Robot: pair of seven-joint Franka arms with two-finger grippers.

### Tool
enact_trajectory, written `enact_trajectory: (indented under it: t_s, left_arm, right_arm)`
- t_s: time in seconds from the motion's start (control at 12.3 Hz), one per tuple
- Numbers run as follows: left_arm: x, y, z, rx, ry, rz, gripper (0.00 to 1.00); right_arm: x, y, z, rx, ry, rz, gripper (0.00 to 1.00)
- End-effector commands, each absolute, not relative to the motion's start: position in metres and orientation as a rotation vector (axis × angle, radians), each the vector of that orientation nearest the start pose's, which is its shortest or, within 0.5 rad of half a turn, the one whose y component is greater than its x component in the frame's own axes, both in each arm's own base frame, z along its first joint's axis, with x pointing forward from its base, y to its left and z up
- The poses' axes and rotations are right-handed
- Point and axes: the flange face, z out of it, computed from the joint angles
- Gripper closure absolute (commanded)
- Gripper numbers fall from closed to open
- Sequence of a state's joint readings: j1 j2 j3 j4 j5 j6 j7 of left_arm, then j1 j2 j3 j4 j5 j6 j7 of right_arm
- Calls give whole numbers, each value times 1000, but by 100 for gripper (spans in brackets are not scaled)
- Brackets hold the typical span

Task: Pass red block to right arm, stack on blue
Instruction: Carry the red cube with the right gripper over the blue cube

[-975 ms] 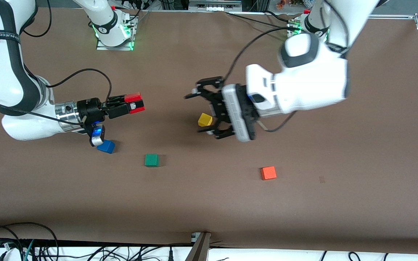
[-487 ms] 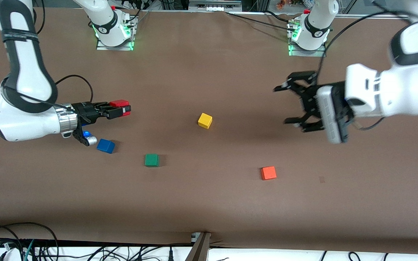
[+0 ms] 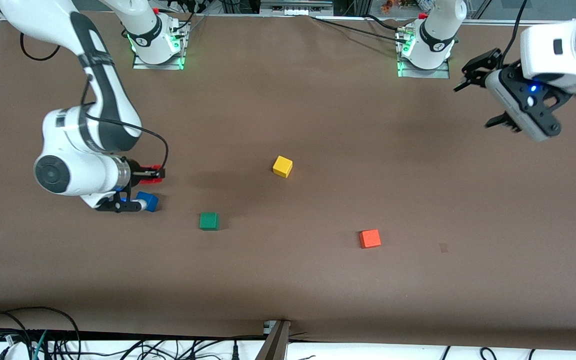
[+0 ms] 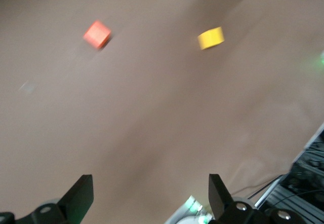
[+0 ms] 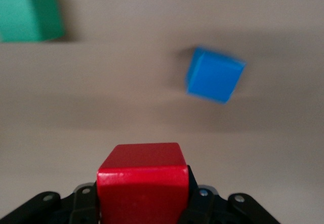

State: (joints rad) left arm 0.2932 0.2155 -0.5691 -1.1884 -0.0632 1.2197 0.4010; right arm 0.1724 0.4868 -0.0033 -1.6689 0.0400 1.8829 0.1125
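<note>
My right gripper should lower the red block about 8 cm and move it about 5 cm across, toward the blue cube, before releasing it, since the block still hangs short of the cube in the right wrist view.
My right gripper (image 3: 155, 174) is shut on the red block (image 3: 155, 168), well above the table and a little short of the blue cube (image 3: 149, 201). The right wrist's camera housing hides part of that cube in the front view. In the right wrist view the red block (image 5: 143, 183) sits between the black fingers, and the blue cube (image 5: 215, 74) lies on the table a short way ahead of it, apart from it. My left gripper (image 3: 473, 106) hangs open and empty in the air near the left arm's base; its two fingertips (image 4: 81, 198) stand wide apart.
A green cube (image 3: 209, 220) lies beside the blue one, toward the table's middle. A yellow cube (image 3: 282, 166) sits mid-table. An orange-red cube (image 3: 370, 238) lies nearer the front camera, toward the left arm's end. Cables run along the table's near edge.
The right arm has turned and carried the red block toward the blue cube. The left arm has drawn back, open, from the table's middle toward its own base.
</note>
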Motion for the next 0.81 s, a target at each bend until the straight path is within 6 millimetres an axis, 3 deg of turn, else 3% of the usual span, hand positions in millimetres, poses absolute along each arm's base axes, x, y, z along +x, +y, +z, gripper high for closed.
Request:
enact_trajectory:
  t_s: [0.0, 0.24, 0.49, 0.73]
  left_arm:
    - [533, -131, 672, -2975, 897, 290, 0]
    - [531, -124, 676, -2944, 750, 303, 0]
    - [535, -110, 679, -2997, 518, 286, 0]
    - [533, -125, 673, -3010, 291, 292, 0]
  right_arm:
    - [643, 92, 272, -3189, -167, 337, 100]
    - [635, 72, 249, -3203, -128, 249, 100]
    - [628, 68, 253, -3203, -85, 160, 100]
    - [611, 66, 233, -3194, -88, 56, 100]
